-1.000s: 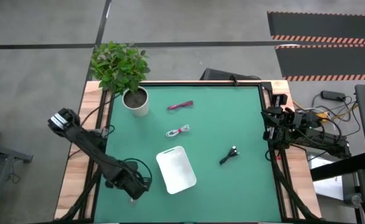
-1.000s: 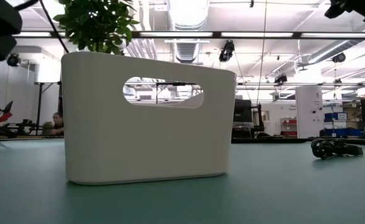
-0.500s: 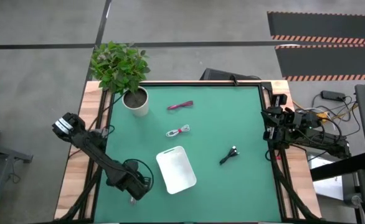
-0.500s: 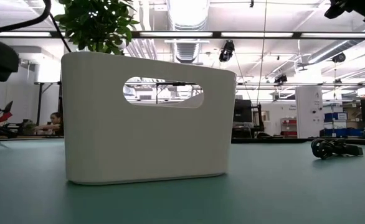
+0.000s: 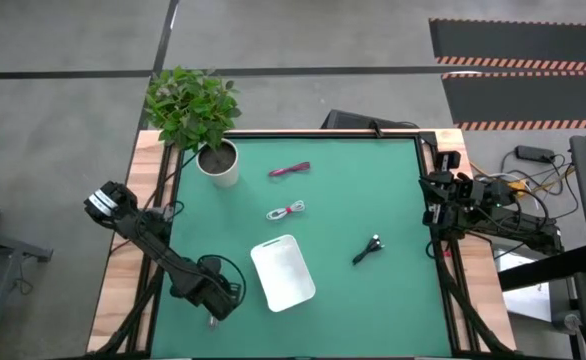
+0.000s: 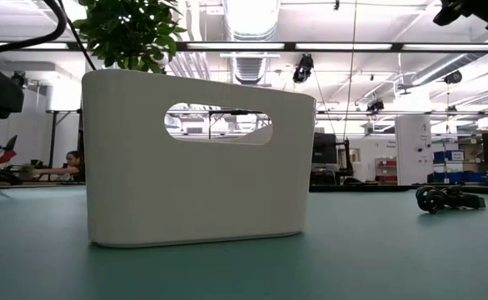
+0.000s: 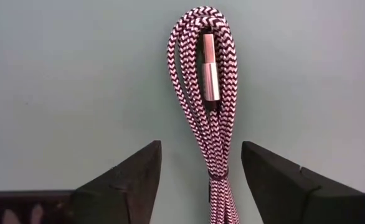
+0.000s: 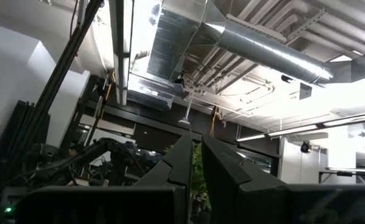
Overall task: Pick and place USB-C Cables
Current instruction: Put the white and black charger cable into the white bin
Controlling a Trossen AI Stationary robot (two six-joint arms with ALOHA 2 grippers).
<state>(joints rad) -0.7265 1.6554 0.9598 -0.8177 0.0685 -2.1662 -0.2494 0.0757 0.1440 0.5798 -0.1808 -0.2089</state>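
Both fingers of my left gripper reach down beside the braided cable's dark tie, near the green mat, so my left gripper closes on the cable next.
My left gripper hangs over the table's near-left part, open, pointing down. A black-and-white braided cable bundle lies flat on the green mat, running between the two fingers, which stand on either side of it; the arm hides most of it from above. The magenta-red cable, the white cable and the black cable lie loose on the mat. My right gripper waits, shut, at the table's right edge.
A white tray stands on the mat just right of my left gripper and fills the low view. A potted plant sits at the far-left corner. The black cable lies right of the tray.
My left arm has sunk a little toward the mat, its elbow dropping and shifting slightly toward the table. The cables and the tray have stayed put.
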